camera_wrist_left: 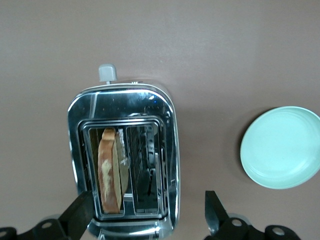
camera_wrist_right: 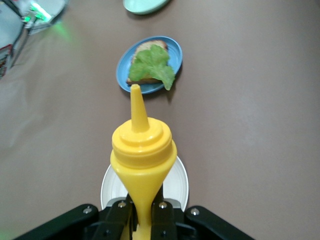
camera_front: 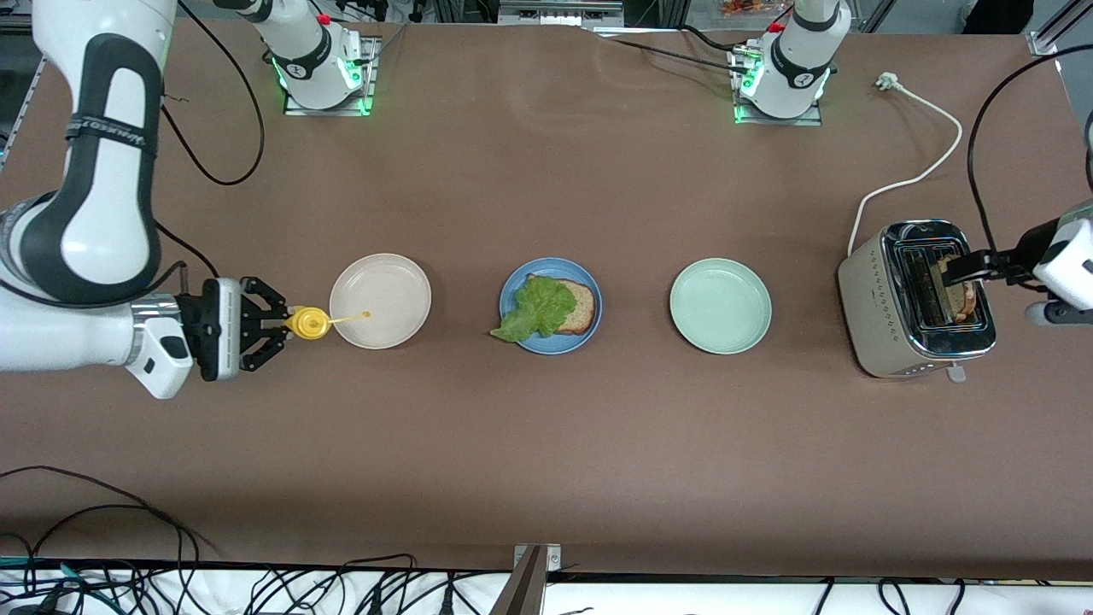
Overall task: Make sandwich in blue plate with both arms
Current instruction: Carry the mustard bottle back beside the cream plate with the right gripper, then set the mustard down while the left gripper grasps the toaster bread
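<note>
I need to grab the bread slice with my left gripper next, by its crust edge jutting from the toaster slot (camera_front: pixel 964 302). Then it can top the sandwich on the blue plate (camera_front: pixel 512 295).
The blue plate (camera_front: pixel 512 295) (camera_wrist_right: pixel 175 50) sits mid-table and holds one brown bread slice (camera_front: pixel 581 307) (camera_wrist_right: pixel 145 46). A ruffled green lettuce leaf (camera_front: pixel 536 309) (camera_wrist_right: pixel 151 67) lies on that slice and hangs over the rim. Another bread slice (camera_front: pixel 955 295) (camera_wrist_left: pixel 109 170) stands in a slot of the toaster (camera_front: pixel 884 299) (camera_wrist_left: pixel 167 115). My left gripper (camera_front: pixel 969 266) (camera_wrist_left: pixel 147 207) hovers open over the toaster, its fingers straddling the toaster's end. My right gripper (camera_front: pixel 286 321) (camera_wrist_right: pixel 142 212) is shut on a yellow squeeze bottle (camera_front: pixel 307 323) (camera_wrist_right: pixel 142 150), whose nozzle reaches over the beige plate (camera_front: pixel 384 286) (camera_wrist_right: pixel 179 186).
A pale green plate (camera_front: pixel 720 306) (camera_wrist_left: pixel 282 147) lies between the blue plate and the toaster. The toaster's white cord (camera_front: pixel 914 175) runs toward the left arm's base. Black cables trail along the table edge nearest the front camera.
</note>
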Robot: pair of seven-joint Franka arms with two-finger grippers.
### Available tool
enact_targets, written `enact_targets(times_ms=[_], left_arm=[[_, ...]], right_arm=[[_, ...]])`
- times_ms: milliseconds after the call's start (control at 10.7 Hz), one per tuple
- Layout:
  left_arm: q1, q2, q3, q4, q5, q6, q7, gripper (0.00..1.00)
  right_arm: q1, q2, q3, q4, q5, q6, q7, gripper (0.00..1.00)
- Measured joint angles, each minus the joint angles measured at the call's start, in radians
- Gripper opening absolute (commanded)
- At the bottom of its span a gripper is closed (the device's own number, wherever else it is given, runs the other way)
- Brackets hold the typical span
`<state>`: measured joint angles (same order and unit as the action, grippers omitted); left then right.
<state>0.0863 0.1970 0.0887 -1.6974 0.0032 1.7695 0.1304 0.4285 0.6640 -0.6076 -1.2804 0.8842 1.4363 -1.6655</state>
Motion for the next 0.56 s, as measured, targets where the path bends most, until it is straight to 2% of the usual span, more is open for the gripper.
enact_targets(times_ms=[468,562], left_arm=[[0.050,0.093,0.002,-0.043,0.000,0.107,0.007,0.94],[0.054,0.100,0.003,-0.045,0.006,0.113,0.007,0.91]], right_arm=[[-0.119,0.038,0.011,-0.028,0.052,-0.091,-0.333,0.13],[-0.136,0.048,0.014,-0.038,0.056,-0.092,-0.413,0.13]])
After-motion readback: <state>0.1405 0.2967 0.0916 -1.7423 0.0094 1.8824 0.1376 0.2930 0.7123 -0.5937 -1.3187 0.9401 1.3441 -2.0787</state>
